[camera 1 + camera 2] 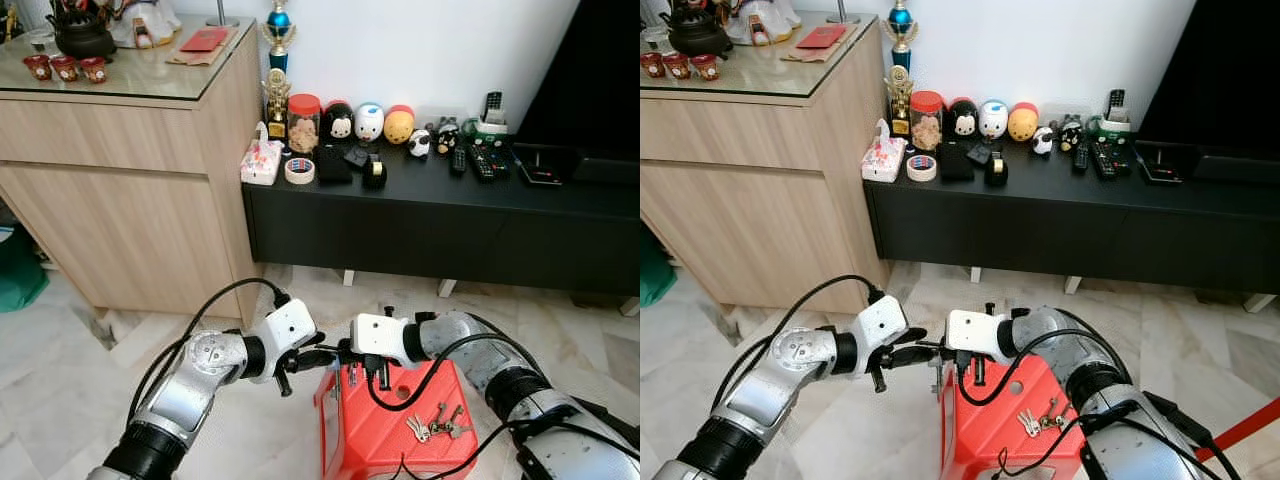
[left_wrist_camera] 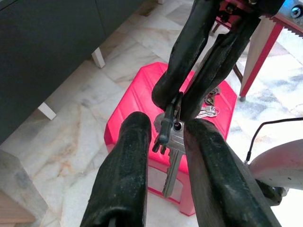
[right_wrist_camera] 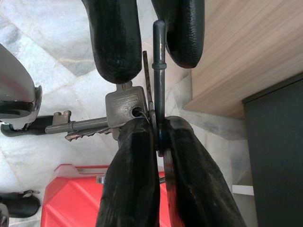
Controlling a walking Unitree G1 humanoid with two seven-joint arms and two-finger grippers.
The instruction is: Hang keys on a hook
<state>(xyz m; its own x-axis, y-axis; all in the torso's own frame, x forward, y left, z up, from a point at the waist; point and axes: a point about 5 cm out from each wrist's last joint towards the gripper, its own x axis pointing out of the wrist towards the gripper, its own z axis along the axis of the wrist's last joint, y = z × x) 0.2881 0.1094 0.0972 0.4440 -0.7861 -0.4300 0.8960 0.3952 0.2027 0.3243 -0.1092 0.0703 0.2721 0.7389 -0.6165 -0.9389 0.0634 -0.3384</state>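
Next, my left gripper grabs the key bunch by the dark key's hanging shaft (image 2: pixel 165 126), as my right gripper's fingers cover the bunch's ring end.
My two grippers meet above a red plastic stool (image 1: pixel 385 425). The right gripper (image 3: pixel 157 126) is shut on the ring of a key bunch (image 3: pixel 124 101), whose silver key (image 2: pixel 173 156) and dark key hang from it. The left gripper (image 2: pixel 168 127) is open, with one finger on each side of the hanging keys. In the left eye view, the left gripper (image 1: pixel 318 356) and right gripper (image 1: pixel 340 352) are tip to tip. A second small key bunch (image 1: pixel 437 425) lies on top of the stool.
A light wooden cabinet (image 1: pixel 120 190) stands ahead on the left. A low black console (image 1: pixel 430 225) runs along the white wall, carrying a tissue box, tape, jars, toys and remotes. Marble floor (image 1: pixel 60 370) lies around the stool.
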